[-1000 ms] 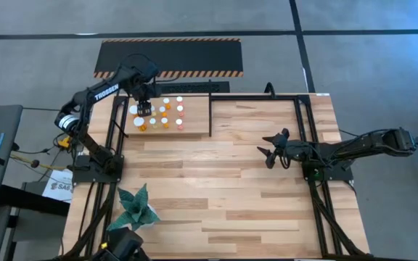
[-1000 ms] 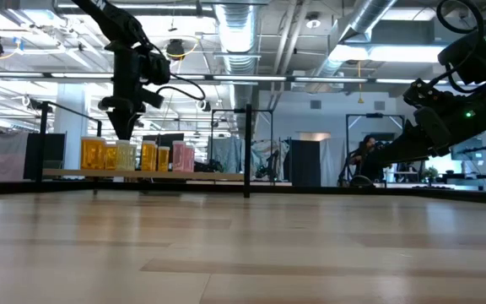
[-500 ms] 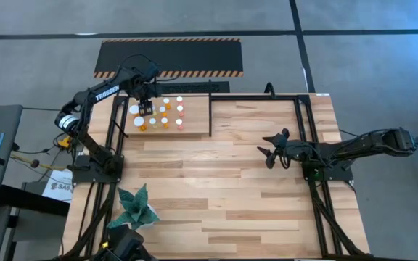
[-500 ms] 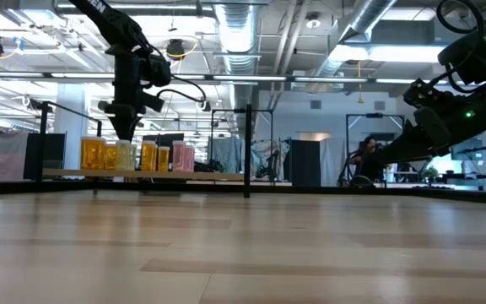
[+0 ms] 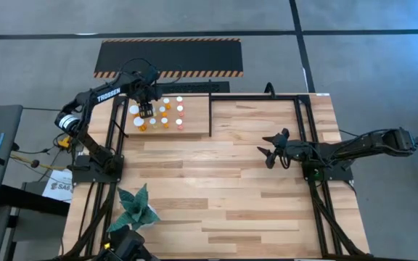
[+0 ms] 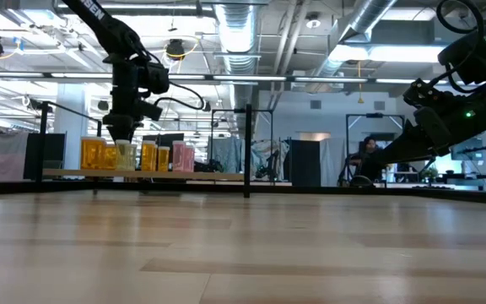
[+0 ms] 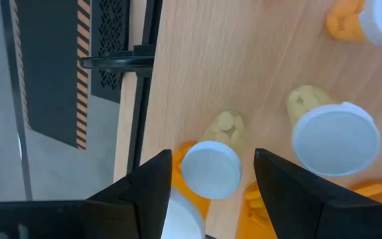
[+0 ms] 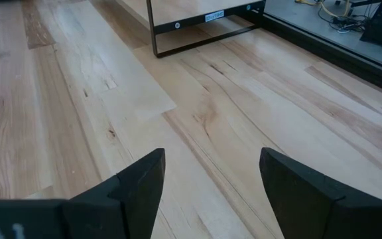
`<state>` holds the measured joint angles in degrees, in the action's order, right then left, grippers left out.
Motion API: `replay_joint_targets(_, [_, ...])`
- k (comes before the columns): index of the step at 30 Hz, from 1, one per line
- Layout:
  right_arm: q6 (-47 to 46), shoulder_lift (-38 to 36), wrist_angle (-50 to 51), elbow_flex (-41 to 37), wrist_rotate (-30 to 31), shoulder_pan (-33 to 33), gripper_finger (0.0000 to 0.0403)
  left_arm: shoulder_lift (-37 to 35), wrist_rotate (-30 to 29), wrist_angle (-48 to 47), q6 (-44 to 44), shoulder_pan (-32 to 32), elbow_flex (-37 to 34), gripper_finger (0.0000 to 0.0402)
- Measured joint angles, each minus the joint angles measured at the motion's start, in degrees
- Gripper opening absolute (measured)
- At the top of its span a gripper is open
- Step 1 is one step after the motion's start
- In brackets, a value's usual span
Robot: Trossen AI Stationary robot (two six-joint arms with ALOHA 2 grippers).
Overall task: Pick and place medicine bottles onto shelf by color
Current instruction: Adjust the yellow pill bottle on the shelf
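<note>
I need to grab the small pale bottle by its white cap (image 7: 211, 166) with my left gripper next. Then the shelf can be sorted by color.
The shelf (image 5: 194, 129), a light wooden board with black posts, stands at the table's far left. Several medicine bottles (image 5: 167, 113) with white caps stand on it in rows; the low view shows orange, pale and pinkish ones (image 6: 154, 157). My left gripper (image 5: 144, 110) points down over the left end of the rows. It is open, and its fingers stand on either side of a small pale bottle's white cap (image 7: 209, 170) with a gap on both sides. My right gripper (image 5: 269, 154) waits open over the table's right half, with nothing between its fingers (image 8: 211, 166).
A larger white-capped bottle (image 7: 335, 139) and orange bottles (image 7: 345, 18) stand close around my left gripper. A black panel with hazard stripes (image 5: 169, 56) lies beyond the far edge. A green paper plant (image 5: 136, 206) sits near left. Bare wood (image 5: 223, 188) stretches between the arms.
My left gripper has sunk a little toward the bottles on the shelf, staying over the same spot and tipping slightly. Its fingers keep the same gap. The bottles have not moved.
</note>
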<state>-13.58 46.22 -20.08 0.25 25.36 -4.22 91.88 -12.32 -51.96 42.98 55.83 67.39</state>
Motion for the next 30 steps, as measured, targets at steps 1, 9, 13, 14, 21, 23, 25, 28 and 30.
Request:
replay_joint_targets(1, [0.01, 0.00, 0.01, 0.00, 0.01, 0.00, 0.0270, 0.00, -0.05, 0.16, 0.02, 0.00, -0.13, 0.0201])
replay_joint_targets(9, [0.00, 0.00, 0.01, 0.00, 0.01, 0.01, 0.0270, 0.00, -0.08, 0.29, 0.07, 0.00, -0.13, 0.0200])
replay_joint_targets(13, [0.02, 0.00, 0.01, 0.00, 0.00, 0.00, 0.0270, 0.00, -0.15, 0.33, 0.07, 0.00, -0.13, 0.0180])
replay_joint_targets(14, [0.00, 0.00, 0.01, 0.00, 0.00, 0.01, 0.0270, 0.00, -0.19, 0.39, 0.05, 0.00, -0.13, 0.0172])
replay_joint_targets(21, [0.00, 0.00, 0.01, 0.00, 0.00, -0.01, 0.0270, 0.00, -0.35, 1.58, -0.42, 0.00, -0.13, 0.0112])
replay_joint_targets(23, [0.00, 0.00, 0.01, 0.00, 0.02, -0.01, 0.0270, 0.00, -0.35, 2.06, -0.62, 0.00, -0.13, 0.0102])
replay_joint_targets(25, [0.00, 0.00, 0.01, 0.00, 0.02, -0.01, 0.0270, 0.00, -0.34, 2.03, -0.65, 0.00, -0.13, 0.0096])
replay_joint_targets(28, [0.00, 0.00, 0.01, 0.00, 0.01, 0.00, 0.0270, 0.00, -0.01, 2.42, -0.77, -0.01, -0.13, 0.0098])
replay_joint_targets(30, [0.02, 0.00, 0.01, 0.00, 0.00, -0.01, 0.0270, 0.00, 0.46, 2.75, -1.02, -0.02, -0.13, 0.0103])
